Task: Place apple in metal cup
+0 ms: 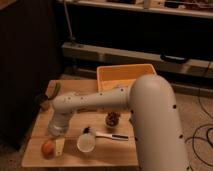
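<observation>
The apple (48, 148) needs to be grabbed by its round sides with my gripper next. Then it needs to go in the metal cup (43, 103).
The apple (48, 148), red-orange with a paler patch, rests on the wooden table (110, 152) near its front left corner. My gripper (58, 145) hangs from the white arm's wrist (59, 125), low over the table, right beside the apple on its right. The gripper is open and holds nothing; one pale finger (60, 145) shows next to the fruit. The metal cup (43, 103), small and dark, stands at the table's left edge, behind the wrist.
A green vegetable (56, 90) lies behind the metal cup. A white cup (86, 142) stands right of the gripper, with a dark-handled utensil (107, 135) beside it. A glass with dark contents (113, 119) is mid-table. An orange bin (125, 76) sits at the back.
</observation>
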Robot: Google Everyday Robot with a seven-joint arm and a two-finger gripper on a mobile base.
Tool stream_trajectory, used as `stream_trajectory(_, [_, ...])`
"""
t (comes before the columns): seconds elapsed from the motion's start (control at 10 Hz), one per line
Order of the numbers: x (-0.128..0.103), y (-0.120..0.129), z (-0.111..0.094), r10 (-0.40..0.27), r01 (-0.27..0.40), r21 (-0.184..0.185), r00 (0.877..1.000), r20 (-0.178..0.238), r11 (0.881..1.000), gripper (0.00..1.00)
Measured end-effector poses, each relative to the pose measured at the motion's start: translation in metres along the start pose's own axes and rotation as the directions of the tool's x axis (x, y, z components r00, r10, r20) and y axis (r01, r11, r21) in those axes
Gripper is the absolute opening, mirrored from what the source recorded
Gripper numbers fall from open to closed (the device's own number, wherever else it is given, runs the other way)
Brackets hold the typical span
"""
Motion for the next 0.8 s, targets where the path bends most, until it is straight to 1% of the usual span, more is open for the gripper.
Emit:
stream_trajectory(0.2, [0.002, 0.0, 0.012, 0.009, -0.008, -0.02, 1.0, 0.02, 1.0, 0.8])
stream_trajectory(0.3, [0.002, 0.0, 0.014, 0.01, -0.01, -0.023, 1.0, 0.028, 1.0, 0.8])
stream_trajectory(0.4, [0.002, -0.001, 0.019, 0.012, -0.011, -0.029, 0.999, 0.053, 1.0, 0.79])
stream_trajectory(0.5, [0.0, -0.002, 0.022, 0.011, -0.009, -0.034, 0.997, 0.075, 0.999, 0.75])
stream_trajectory(0.6, [-0.001, -0.003, 0.024, 0.01, -0.007, -0.037, 0.996, 0.089, 0.999, 0.67])
stream_trajectory(0.7, [-0.003, -0.005, 0.026, 0.008, -0.005, -0.039, 0.995, 0.099, 0.999, 0.58])
stream_trajectory(0.8, [-0.007, -0.006, 0.029, 0.002, 0.002, -0.049, 0.995, 0.099, 0.999, 0.45])
